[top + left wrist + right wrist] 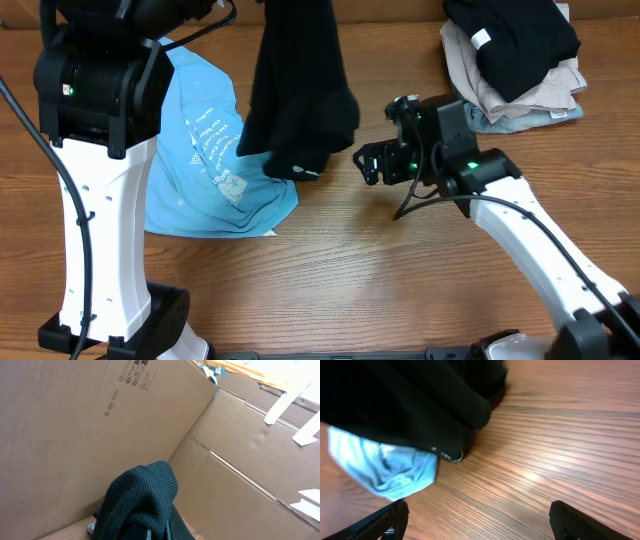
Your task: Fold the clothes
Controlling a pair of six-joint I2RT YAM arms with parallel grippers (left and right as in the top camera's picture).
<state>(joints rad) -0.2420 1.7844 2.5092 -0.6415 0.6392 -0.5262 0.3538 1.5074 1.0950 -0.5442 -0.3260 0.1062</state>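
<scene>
My right gripper is open, but the shirt's lower end lies beyond its fingers, so it would miss the cloth if it closed now. It should move about 4 cm to the left and about 2 cm outward, toward that end, before it closes on the cloth.
The black shirt (300, 90) hangs down from above the overhead view's top edge. Its lower end, with a small white logo, hangs in the air above the table. In the left wrist view my left gripper (157, 532) is shut on a bunch of the shirt's black knit cloth (145, 495). The left gripper itself does not show in the overhead view. My right gripper (365, 165) is open and empty, low over the wood just right of the shirt's lower end. In the right wrist view its fingers (475, 515) spread wide, with the shirt (410, 400) ahead.
A light blue garment (210, 150) lies spread at the left, partly under the shirt; it also shows in the right wrist view (385, 467). A black folded garment with a white tag (520, 40) sits on beige (480, 85) and grey-blue (540, 118) ones at back right. Cardboard walls (75, 435) stand behind.
</scene>
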